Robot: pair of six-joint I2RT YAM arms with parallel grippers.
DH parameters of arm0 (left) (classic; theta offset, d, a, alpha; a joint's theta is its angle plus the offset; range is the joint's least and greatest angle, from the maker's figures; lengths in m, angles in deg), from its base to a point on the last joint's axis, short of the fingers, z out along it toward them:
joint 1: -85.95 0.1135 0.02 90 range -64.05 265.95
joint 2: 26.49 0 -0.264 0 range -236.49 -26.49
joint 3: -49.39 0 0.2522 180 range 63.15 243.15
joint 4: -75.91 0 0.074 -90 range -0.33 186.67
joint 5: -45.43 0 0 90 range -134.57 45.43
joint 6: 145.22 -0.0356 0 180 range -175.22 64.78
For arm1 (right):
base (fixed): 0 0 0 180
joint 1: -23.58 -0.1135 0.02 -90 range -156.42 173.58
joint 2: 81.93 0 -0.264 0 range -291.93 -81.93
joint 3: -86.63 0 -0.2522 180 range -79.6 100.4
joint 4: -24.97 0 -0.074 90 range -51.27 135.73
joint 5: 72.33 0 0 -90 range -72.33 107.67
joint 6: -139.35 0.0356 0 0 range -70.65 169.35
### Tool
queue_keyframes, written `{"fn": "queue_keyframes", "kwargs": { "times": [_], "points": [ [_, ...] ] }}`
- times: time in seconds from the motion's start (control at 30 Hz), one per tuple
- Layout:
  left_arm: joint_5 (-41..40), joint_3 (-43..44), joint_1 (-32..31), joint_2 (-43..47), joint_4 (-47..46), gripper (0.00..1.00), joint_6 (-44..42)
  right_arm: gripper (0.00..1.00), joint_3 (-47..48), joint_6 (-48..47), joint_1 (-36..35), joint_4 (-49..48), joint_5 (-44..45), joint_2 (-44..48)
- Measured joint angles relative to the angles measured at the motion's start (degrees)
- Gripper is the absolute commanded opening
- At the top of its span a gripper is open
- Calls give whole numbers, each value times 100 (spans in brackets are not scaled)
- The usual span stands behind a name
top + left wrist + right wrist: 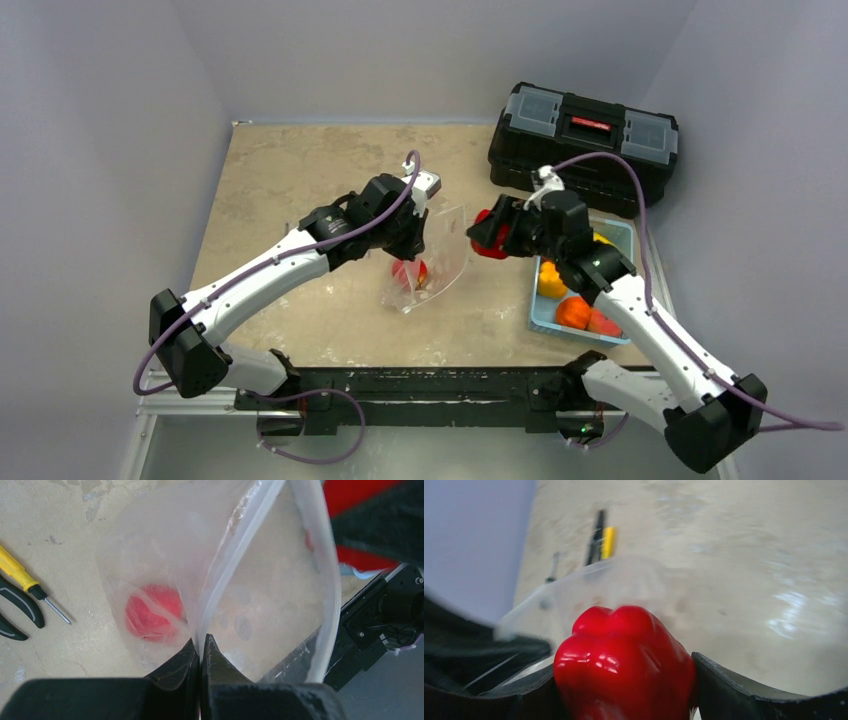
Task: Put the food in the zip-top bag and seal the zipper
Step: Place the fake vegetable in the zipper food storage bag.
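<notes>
The glossy red pepper (624, 667) in my right gripper should go about 8 cm to the left next, to the bag's opening. It hangs short of it, so if I opened now, it would miss.
My left gripper (425, 222) is shut on the mouth edge of the clear zip-top bag (440, 255) and holds it lifted and open; in the left wrist view (201, 642) the jaws pinch the zipper strip (235, 545). A red food piece (152, 611) lies inside the bag, and it also shows in the top view (408, 274). My right gripper (482, 232) is shut on a glossy red pepper (624, 667), held above the table just right of the bag's mouth. The pepper also shows in the top view (488, 236). More orange and yellow food (572, 312) sits in the blue tray.
A light-blue tray (632, 235) stands at the right under my right arm. A black toolbox (583, 140) sits at the back right. A yellow-handled screwdriver (22, 577) and black-handled pliers (17, 612) lie on the table left of the bag.
</notes>
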Motion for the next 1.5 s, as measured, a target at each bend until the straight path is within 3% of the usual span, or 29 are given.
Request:
{"fn": "queue_keyframes", "kwargs": {
  "times": [0.17, 0.4, 0.67, 0.9, 1.0, 1.17, 1.5],
  "points": [
    [-2, 0, 2, -2, 4, 0, 0, 20, 428, 39, -1727, -695, 529, 92],
    [-4, 0, 2, -2, 2, 0, 0, 21, 745, -28, -3023, -1287, 1292, -44],
    [-170, 0, 122, -2, 83, 0, -2, 27, 938, 328, -3110, -970, 2208, -688],
    [-109, 0, 42, 0, 61, 0, -2, 76, 811, 538, -3104, -614, 2570, -1156],
    [-96, 0, 39, 0, 52, 0, 0, 89, 815, 570, -3104, -498, 2614, -1235],
    [-90, 0, 39, 0, 46, 0, -2, 99, 990, 579, -3104, -129, 2728, -1423],
    [-76, 0, 39, 0, 46, 0, -2, 98, 1163, 433, -3104, 439, 2874, -1261]
  ]
}}
